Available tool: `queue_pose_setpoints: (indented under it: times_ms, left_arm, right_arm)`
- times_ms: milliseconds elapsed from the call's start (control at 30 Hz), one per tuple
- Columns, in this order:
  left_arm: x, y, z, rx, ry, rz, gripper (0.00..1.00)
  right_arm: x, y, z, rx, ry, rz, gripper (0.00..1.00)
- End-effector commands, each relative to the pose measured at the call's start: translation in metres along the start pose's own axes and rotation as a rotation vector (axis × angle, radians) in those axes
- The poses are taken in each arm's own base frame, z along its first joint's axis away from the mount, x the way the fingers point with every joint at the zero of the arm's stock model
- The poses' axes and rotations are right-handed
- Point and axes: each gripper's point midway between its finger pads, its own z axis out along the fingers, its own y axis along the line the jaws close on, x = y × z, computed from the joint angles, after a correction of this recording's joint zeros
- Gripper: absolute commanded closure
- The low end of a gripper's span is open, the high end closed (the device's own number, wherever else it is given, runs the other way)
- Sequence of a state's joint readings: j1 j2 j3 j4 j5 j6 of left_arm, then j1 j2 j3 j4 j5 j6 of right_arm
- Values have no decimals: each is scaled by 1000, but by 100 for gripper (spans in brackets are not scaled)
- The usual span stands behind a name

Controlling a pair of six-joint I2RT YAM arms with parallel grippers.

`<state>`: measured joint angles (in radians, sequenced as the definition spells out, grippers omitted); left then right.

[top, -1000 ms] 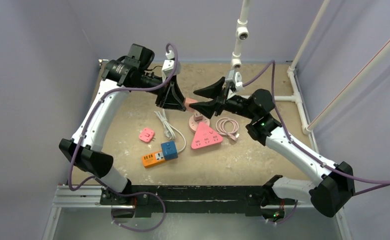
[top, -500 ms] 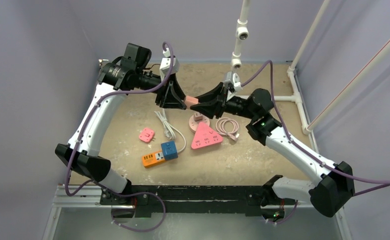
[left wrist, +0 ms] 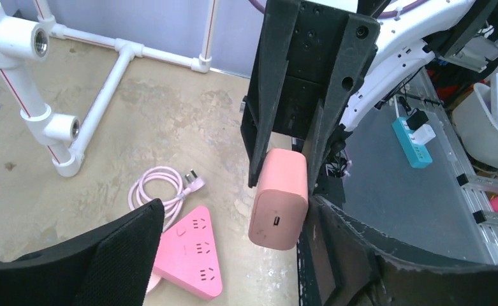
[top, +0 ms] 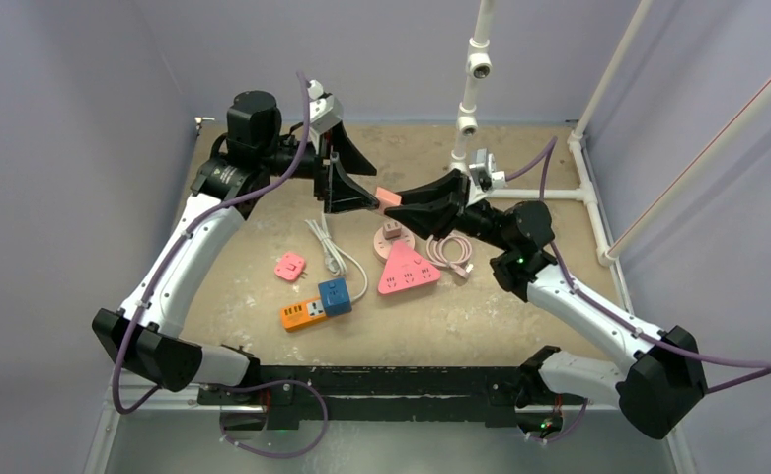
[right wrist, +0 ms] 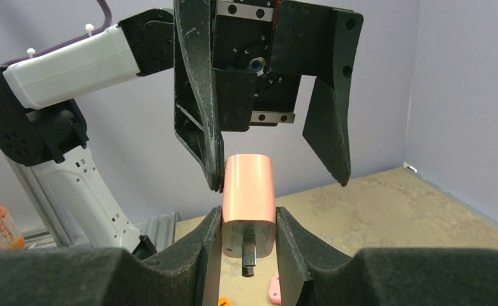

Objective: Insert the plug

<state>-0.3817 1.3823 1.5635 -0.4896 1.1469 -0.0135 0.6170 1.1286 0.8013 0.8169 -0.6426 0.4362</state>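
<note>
My left gripper is going to grab the pink plug by its far end (top: pixel 382 200) (left wrist: pixel 278 215) next, opposite the metal prong. The prong then stays free to insert.
The pink plug (top: pixel 389 197) hangs in the air between the two grippers, above the table's middle. My right gripper (right wrist: pixel 249 245) is shut on it, pads on both sides, its metal prong (right wrist: pixel 249 255) pointing back toward my right wrist. My left gripper (top: pixel 356 178) stands open around the plug's far end (left wrist: pixel 279 207), which lies close against one finger (left wrist: pixel 386 268); a gap shows on the other side. Below it on the table lies a pink triangular power strip (top: pixel 406 269), sockets facing up.
A round pink base (top: pixel 392 237) with a small adapter lies beside the strip, and a coiled pink cable (top: pixel 450 249) to its right. A white cable (top: pixel 334 252), a small pink plug (top: pixel 290 266) and an orange-and-blue strip (top: pixel 317 304) lie to the left. A white pipe frame (top: pixel 470 99) stands behind.
My right gripper closed on the pink plug while my left gripper still held it. My left gripper has since opened, and its arm has swung left and to the front a little.
</note>
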Motion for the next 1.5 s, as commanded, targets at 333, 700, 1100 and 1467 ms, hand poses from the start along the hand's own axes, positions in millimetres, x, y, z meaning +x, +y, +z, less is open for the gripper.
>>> queue_pose_setpoints:
  times_ms: [333, 700, 1100, 1467]
  left_arm:
    - [-20, -30, 0, 116, -76, 1, 24]
    - [-17, -26, 10, 112, -72, -5, 26]
    - [-11, -33, 18, 175, -54, -25, 67]
    - [-12, -41, 17, 241, -41, -31, 100]
  right_arm:
    - [-37, 6, -4, 30, -190, 43, 100]
    - [-35, 4, 1, 14, -206, 67, 100]
    - [-35, 12, -2, -18, -225, 83, 100]
    - [-30, 37, -10, -128, -176, 21, 86]
